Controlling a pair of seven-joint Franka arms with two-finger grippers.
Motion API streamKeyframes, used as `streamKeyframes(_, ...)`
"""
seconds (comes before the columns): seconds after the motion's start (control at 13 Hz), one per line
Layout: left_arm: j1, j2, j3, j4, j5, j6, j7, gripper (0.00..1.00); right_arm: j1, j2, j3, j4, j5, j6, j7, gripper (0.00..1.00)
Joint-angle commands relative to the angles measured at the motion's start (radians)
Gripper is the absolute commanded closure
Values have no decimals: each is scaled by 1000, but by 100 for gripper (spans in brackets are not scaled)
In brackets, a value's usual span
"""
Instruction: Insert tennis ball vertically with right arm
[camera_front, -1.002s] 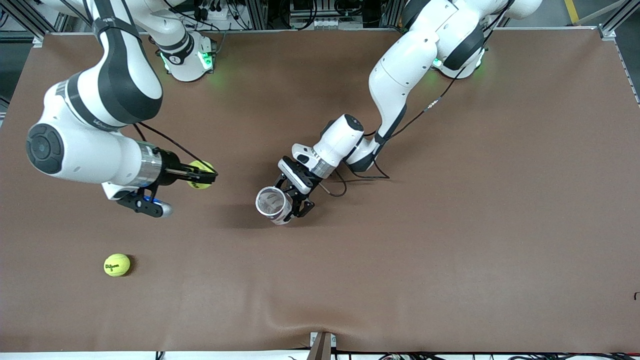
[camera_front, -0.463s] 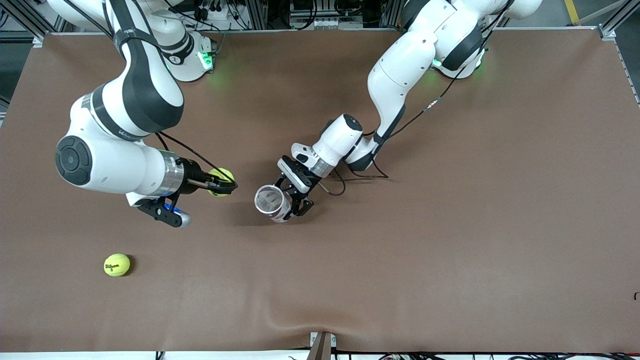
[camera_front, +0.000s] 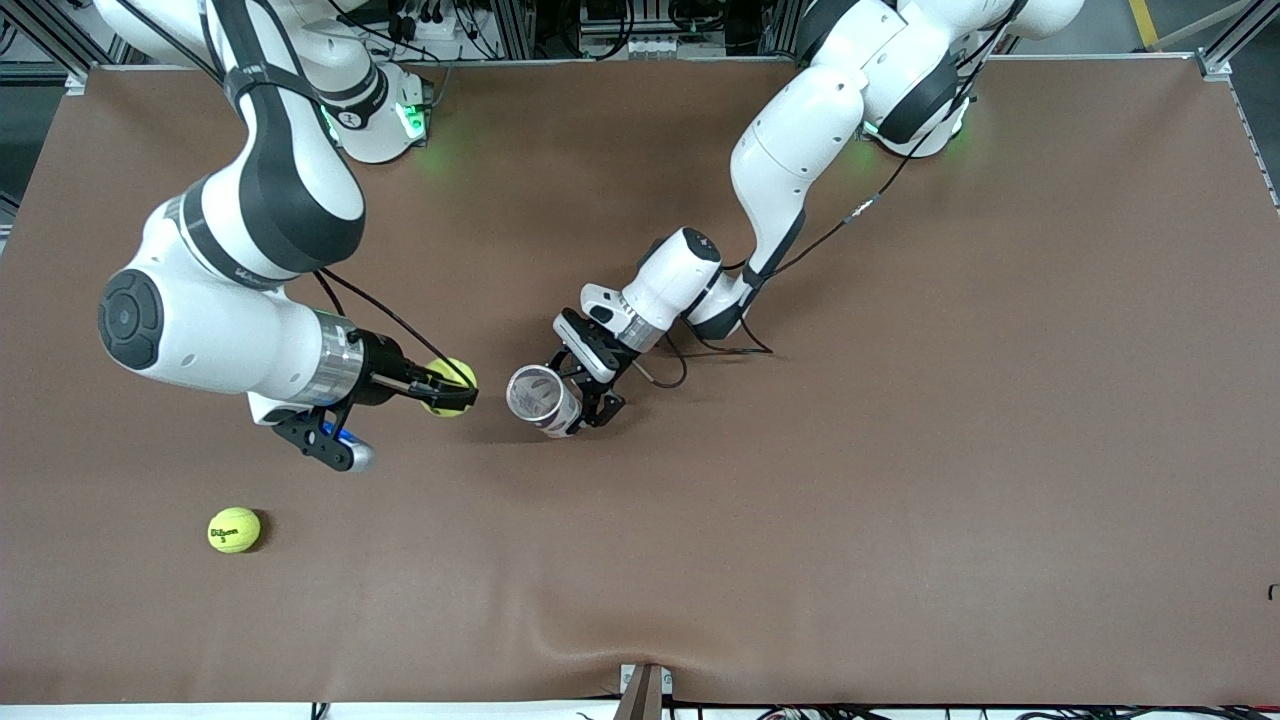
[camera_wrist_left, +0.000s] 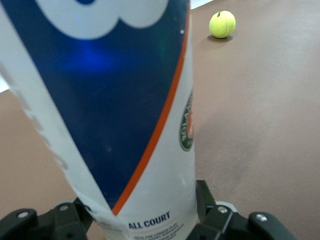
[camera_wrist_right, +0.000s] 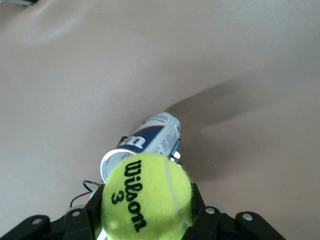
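The tennis ball (camera_front: 450, 372) is still short of the can's opening (camera_front: 534, 390), so the robot's right gripper needs to keep holding the tennis ball and move it about 9 cm down and about 9 cm across, toward the can's opening, before letting go.
My right gripper (camera_front: 452, 390) is shut on a yellow-green Wilson tennis ball (camera_front: 443, 381), held in the air over the table beside the can's mouth; the ball shows at the bottom middle of the right wrist view (camera_wrist_right: 146, 196). My left gripper (camera_front: 585, 400) is shut on a clear tennis-ball can (camera_front: 537, 398) with a blue, white and orange label, held with its open mouth upward toward the front camera. The can fills the left wrist view (camera_wrist_left: 115, 110) and shows past the ball in the right wrist view (camera_wrist_right: 145, 140). A small gap separates ball and can.
A second yellow tennis ball (camera_front: 233, 530) lies on the brown table (camera_front: 900, 450) toward the right arm's end, nearer to the front camera; it also shows in the left wrist view (camera_wrist_left: 222, 24). A black cable (camera_front: 672, 372) loops by the left wrist.
My right arm has carried the ball toward the can and slightly lower in the front view. The left gripper and the can have shifted only slightly.
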Motion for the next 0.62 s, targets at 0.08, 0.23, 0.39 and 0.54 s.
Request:
streamKeyframes(0.08, -13, 16, 5, 17, -13, 21, -10, 19, 29, 37, -3, 36, 38, 15, 72, 58)
streamKeyframes(0.23, -13, 22, 5, 17, -13, 21, -10, 19, 42, 39, -3, 36, 38, 16, 93, 58)
streamKeyframes(0.39, -17, 22, 6, 17, -13, 21, -10, 19, 61, 39, -3, 34, 38, 16, 118, 58)
streamKeyframes(0.54, -17, 22, 5, 17, -13, 21, -10, 19, 81, 39, -3, 31, 37, 16, 139, 58)
